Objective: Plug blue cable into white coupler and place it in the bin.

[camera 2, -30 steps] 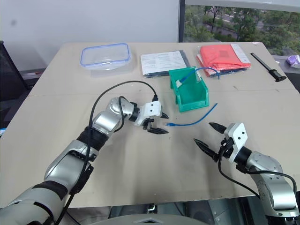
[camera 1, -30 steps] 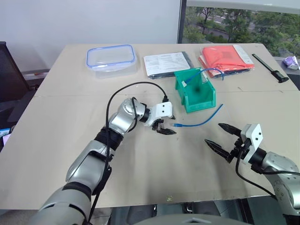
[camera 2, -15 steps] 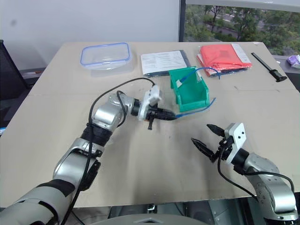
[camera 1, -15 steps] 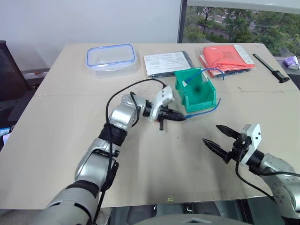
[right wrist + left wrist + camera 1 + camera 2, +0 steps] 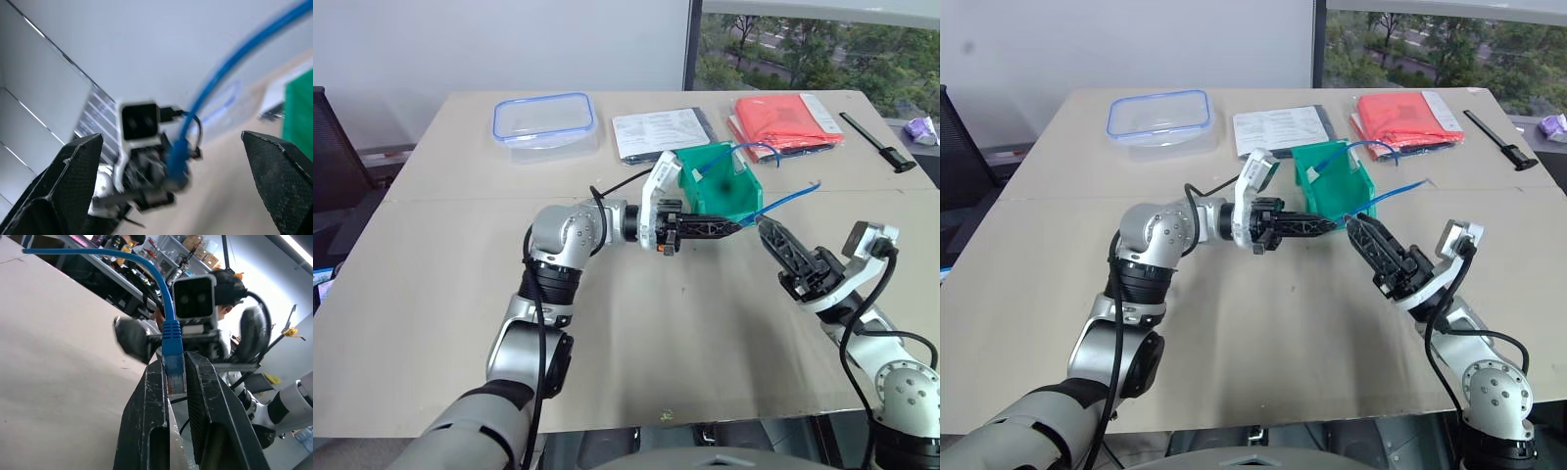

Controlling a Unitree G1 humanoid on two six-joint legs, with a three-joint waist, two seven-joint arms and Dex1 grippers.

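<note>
Next, my right gripper grips the blue cable by the part just behind its plug (image 5: 754, 217) (image 5: 182, 141), since my left gripper's fingers cover the clear plug.
My left gripper (image 5: 728, 226) points level toward the right, shut on the plug end of the blue cable (image 5: 785, 200), in front of the green bin (image 5: 744, 174). In the left wrist view the plug sits pinched between the fingers (image 5: 149, 396), and the cable (image 5: 122, 253) arcs away in the air. My right gripper (image 5: 771, 233) is open just right of the left fingertips, facing them. Its wrist view shows the cable (image 5: 220, 83) running between its wide-apart fingers (image 5: 78, 166). The white coupler is in the green bin.
Out of the bin arcs another blue cable (image 5: 756, 148), over the rim toward the red folder. Along the table's far side are a clear container with a blue rim (image 5: 544, 122), papers (image 5: 664, 132), a red folder (image 5: 788, 117) and a black tool (image 5: 879, 142).
My left gripper shut on the cable's end, lifted it off the table and turned to point right. My right gripper rose, rolled and moved in toward it, staying open.
</note>
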